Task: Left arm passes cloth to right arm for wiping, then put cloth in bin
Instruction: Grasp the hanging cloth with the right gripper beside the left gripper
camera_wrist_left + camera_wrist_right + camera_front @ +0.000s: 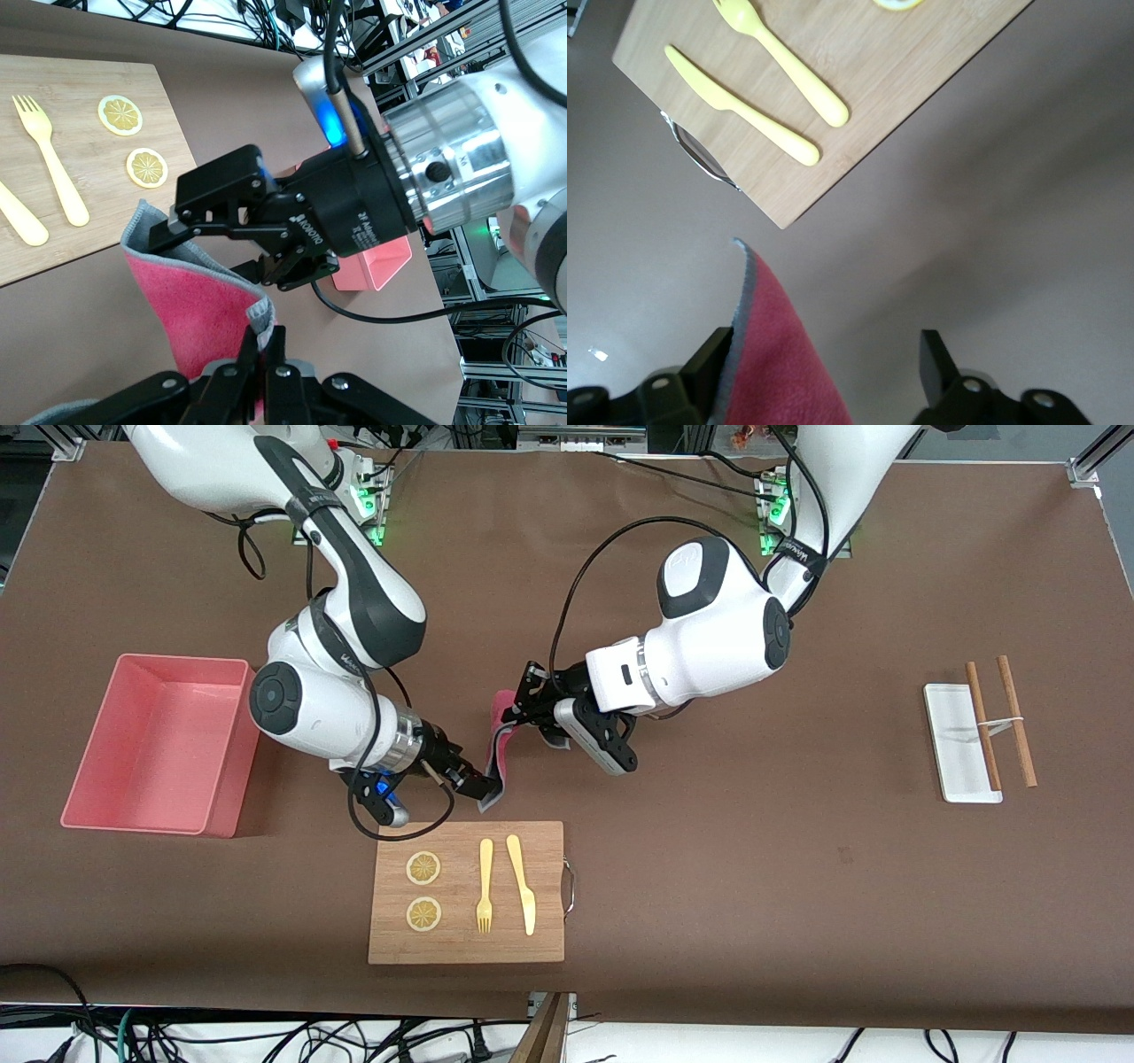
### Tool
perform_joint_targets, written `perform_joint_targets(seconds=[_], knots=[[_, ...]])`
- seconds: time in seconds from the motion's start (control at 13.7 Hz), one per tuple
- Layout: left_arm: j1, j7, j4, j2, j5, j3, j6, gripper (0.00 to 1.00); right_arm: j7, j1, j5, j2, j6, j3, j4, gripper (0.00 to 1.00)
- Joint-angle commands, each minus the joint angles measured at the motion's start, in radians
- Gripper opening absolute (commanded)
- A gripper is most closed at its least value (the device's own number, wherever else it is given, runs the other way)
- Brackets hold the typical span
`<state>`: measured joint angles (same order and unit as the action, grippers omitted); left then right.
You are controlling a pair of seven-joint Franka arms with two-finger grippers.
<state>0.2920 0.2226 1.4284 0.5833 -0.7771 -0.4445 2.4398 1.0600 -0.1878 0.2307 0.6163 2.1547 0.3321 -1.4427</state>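
My right gripper grabs the cloth by its grey-edged hanging corner next, to take the cloth from my left gripper for wiping.
The cloth, magenta-pink with a dark grey edge, hangs in the air over the table beside the wooden board. My left gripper is shut on its upper corner; in the left wrist view the left gripper pinches the cloth. My right gripper is open around the cloth's lower end. In the right wrist view the right gripper stands wide open, and the cloth rests against one finger. The salmon-pink bin sits empty toward the right arm's end of the table.
The board holds a yellow fork, a yellow knife and two lemon slices. A small white tray with two thick wooden bars lies toward the left arm's end of the table.
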Motion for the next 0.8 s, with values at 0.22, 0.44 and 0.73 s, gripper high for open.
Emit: perform_joint_targets(seconds=[0.22,0.44,0.73], knots=[[0.003,0.014,-0.025,0.010,-0.028,0.000,0.004,0.02,-0.009,-0.010,0.004,0.006,-0.012,0.005,-0.004,0.19],[0.003,0.012,-0.025,0.010,-0.028,0.000,0.004,0.14,-0.011,-0.009,0.007,0.005,-0.009,0.005,-0.001,0.00],[-0.002,0.035,-0.025,0.004,-0.022,0.001,0.004,1.00,-0.011,-0.002,0.010,-0.004,-0.012,0.005,0.004,0.00]])
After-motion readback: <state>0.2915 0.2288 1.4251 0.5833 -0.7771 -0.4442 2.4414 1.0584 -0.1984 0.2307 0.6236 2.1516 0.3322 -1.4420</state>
